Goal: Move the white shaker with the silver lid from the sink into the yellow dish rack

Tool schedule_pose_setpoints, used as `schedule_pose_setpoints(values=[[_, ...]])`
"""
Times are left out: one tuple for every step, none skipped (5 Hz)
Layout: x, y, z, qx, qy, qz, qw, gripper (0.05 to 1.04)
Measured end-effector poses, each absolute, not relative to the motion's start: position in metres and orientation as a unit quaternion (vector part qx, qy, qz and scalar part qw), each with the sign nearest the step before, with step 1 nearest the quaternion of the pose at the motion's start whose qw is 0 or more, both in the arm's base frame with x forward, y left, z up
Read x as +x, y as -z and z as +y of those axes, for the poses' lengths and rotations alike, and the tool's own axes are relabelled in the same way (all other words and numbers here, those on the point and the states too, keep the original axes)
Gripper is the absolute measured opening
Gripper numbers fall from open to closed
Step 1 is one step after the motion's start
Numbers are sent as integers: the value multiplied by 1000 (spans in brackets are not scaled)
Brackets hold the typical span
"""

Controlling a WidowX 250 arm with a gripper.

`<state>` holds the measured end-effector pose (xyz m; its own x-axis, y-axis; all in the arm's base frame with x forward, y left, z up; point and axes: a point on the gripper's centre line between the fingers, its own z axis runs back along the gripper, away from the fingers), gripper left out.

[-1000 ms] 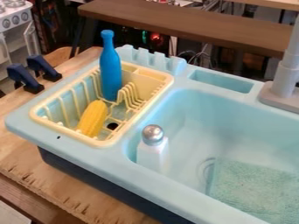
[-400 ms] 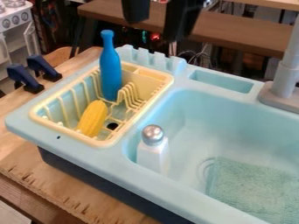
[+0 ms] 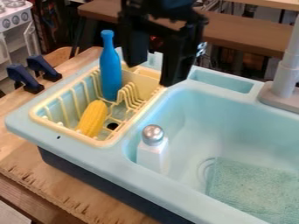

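Observation:
My gripper will grab the white shaker's silver top next, to move the shaker out of the sink basin [image 3: 181, 113].
The black gripper [image 3: 153, 72] hangs open above the back right corner of the yellow dish rack [image 3: 50, 125], with nothing between its fingers. Just left of it, a blue bottle [image 3: 109, 72] stands upright at the back of the rack. A yellow corn cob [image 3: 93, 118] leans in the rack's front part. In the sink basin [image 3: 181, 113], a white shaker with a silver top [image 3: 153, 148] is upright by the left wall, nearer the camera than the gripper. A green cloth [image 3: 254, 192] lies flat on the basin floor.
A grey faucet [image 3: 286, 74] rises at the right behind the basin. Two dark blue clamps [image 3: 34, 74] sit on the wooden counter [image 3: 76, 197] at the left. Behind the sink runs a brown shelf [image 3: 239, 37], and a toy stove [image 3: 15, 26] is at the upper left.
The gripper has come in from the top edge and moved down toward the rack's back right corner. The bottle, corn, shaker and cloth have stayed put.

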<state>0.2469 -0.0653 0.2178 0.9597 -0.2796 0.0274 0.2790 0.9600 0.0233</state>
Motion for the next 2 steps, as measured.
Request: schedule_pose_setpoints(values=[[238, -203, -63, -12, 142, -16, 990, 1002], [234, -192, -70, -24, 149, -7, 989, 1002]])
